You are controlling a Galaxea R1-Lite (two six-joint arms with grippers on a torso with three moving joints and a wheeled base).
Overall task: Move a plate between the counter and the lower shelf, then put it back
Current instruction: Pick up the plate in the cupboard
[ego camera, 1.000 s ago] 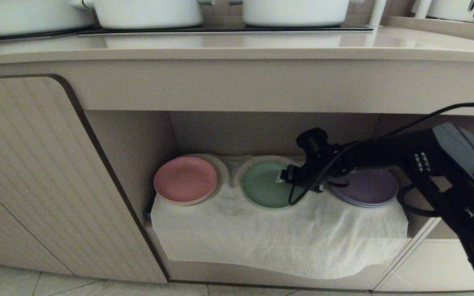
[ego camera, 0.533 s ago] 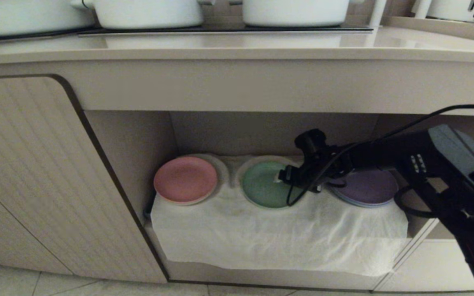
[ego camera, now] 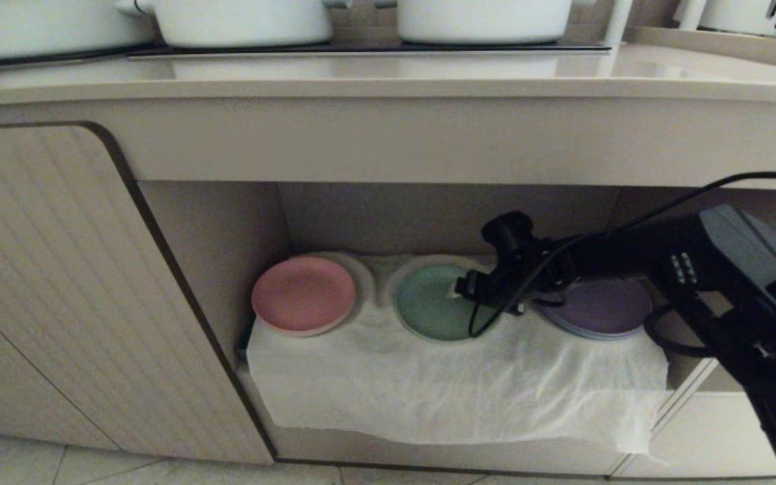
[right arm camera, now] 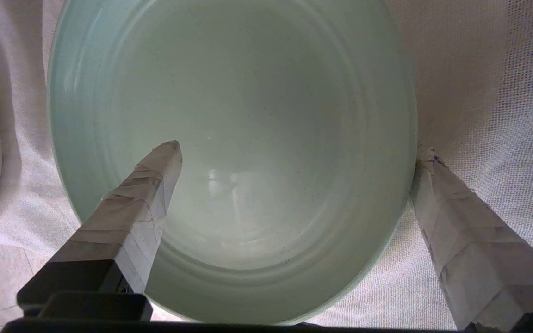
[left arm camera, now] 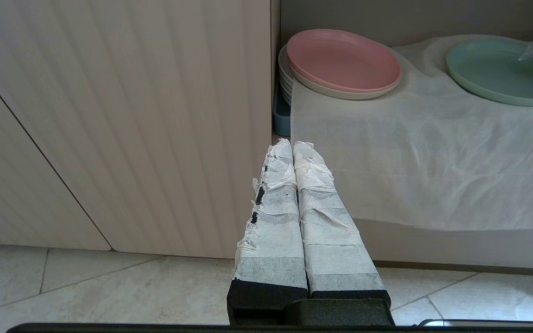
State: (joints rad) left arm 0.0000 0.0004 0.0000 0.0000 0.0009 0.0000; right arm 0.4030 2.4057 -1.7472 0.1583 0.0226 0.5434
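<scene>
My right gripper is to move the mint-green plate from the lower shelf to the counter next, so it needs to hold the plate by its rim [right arm camera: 412, 161].
The mint-green plate [ego camera: 428, 306] lies in the middle dimple of the white cloth on the lower shelf [ego camera: 455, 391]. My right gripper [ego camera: 459, 291] reaches into the recess from the right and stands open astride the plate's right rim. In the right wrist view one taped finger [right arm camera: 155, 175] hovers over the plate [right arm camera: 257, 120] and the other finger [right arm camera: 451, 217] is outside the rim on the cloth. My left gripper [left arm camera: 293, 147] is shut on nothing, parked low in front of the cabinet. The counter [ego camera: 388, 75] runs above the recess.
A pink plate [ego camera: 302, 294] on stacked white plates sits left of the green one, a purple plate [ego camera: 607, 308] to its right under my arm. White pots [ego camera: 243, 20] stand on the counter's hob. A ribbed door [ego camera: 58, 289] closes the left side.
The right gripper has stayed in place over the plate, still open. Only the cloth's hanging front edge has shifted slightly.
</scene>
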